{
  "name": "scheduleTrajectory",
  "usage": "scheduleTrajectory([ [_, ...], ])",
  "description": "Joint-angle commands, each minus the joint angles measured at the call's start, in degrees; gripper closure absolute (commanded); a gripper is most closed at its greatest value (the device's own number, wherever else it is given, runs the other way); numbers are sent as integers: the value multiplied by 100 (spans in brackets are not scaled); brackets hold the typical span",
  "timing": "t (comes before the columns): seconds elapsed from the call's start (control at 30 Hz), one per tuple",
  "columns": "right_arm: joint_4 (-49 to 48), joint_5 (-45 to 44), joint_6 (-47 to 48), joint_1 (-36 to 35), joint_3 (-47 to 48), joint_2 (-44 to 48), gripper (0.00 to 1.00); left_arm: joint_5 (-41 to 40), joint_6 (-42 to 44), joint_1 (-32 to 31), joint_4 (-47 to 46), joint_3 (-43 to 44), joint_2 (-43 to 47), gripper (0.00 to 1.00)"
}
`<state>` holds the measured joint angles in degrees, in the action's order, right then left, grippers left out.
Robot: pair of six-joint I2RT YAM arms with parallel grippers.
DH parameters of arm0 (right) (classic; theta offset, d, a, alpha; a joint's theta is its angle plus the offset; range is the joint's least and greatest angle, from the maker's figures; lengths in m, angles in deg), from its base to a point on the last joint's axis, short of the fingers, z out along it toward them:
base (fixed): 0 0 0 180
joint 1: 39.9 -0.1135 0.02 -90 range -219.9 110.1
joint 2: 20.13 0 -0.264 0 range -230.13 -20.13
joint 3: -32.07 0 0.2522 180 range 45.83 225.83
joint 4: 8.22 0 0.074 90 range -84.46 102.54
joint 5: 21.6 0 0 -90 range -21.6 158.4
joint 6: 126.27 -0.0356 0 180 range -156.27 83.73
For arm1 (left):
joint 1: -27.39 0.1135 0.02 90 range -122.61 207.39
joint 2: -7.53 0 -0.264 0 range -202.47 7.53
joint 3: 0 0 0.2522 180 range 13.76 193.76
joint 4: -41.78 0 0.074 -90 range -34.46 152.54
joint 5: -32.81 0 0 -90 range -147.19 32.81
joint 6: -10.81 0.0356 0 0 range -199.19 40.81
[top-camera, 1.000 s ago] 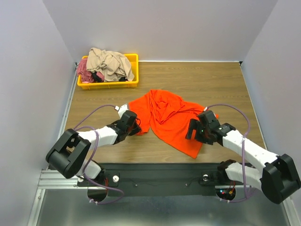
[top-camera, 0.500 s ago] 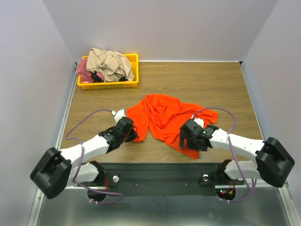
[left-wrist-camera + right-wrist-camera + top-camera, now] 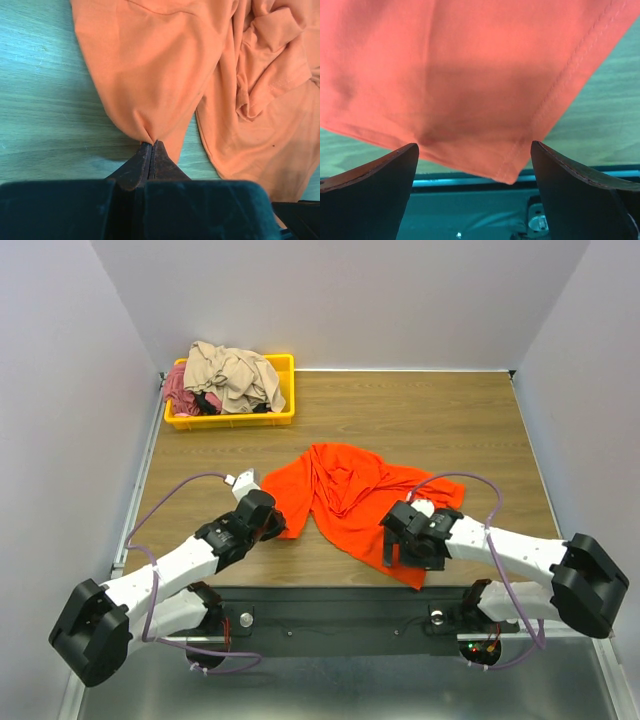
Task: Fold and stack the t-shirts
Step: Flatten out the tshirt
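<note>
The orange t-shirt (image 3: 345, 490) needs to be stretched flat by both grippers for folding, so my right gripper will next pick it up by its hemmed near corner (image 3: 415, 581).
An orange t-shirt (image 3: 345, 490) lies crumpled in the middle of the wooden table. My left gripper (image 3: 272, 525) is shut on the shirt's near left edge; in the left wrist view the closed fingertips (image 3: 152, 145) pinch a bunched point of orange cloth (image 3: 155, 75). My right gripper (image 3: 400, 555) is open over the shirt's near right corner, close to the table's front edge. In the right wrist view the hemmed corner (image 3: 505, 170) lies between the two wide-apart fingers (image 3: 380, 172), which do not touch it.
A yellow bin (image 3: 232, 415) at the back left holds several loose garments: beige on top, pink and dark ones under it. Grey walls enclose the table on three sides. The black front rail (image 3: 330, 615) runs under the shirt's near corner.
Both arms have drawn toward the near edge. The left gripper pulled the shirt's left edge down and left. The right gripper swung left to the shirt's near right corner.
</note>
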<state>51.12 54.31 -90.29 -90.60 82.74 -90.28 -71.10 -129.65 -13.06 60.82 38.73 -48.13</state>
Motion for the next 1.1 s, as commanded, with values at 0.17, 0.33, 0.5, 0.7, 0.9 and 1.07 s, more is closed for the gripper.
scheduleTrajectory([
  [0.17, 425, 380, -197, -116, -236, 125, 0, -200, -69, -25, 184, -1, 248, 100],
  [0.33, 223, 205, -319, -151, -403, -191, 2, -217, -122, -25, 167, -10, 196, 100],
  [0.5, -234, -15, -399, -151, -325, -517, 32, -217, -87, -16, 149, 95, 187, 100],
  [0.7, -216, -594, -390, -151, 123, 18, 81, -401, 53, -25, 193, 508, 573, 100],
  [0.9, 38, -1728, 30, -142, 1326, 1124, 99, -927, 308, -25, 255, 1430, 1171, 100],
  [1.07, 214, -2702, 706, -133, 2949, 1241, 100, -1446, 791, -16, -27, 2500, 1382, 100],
])
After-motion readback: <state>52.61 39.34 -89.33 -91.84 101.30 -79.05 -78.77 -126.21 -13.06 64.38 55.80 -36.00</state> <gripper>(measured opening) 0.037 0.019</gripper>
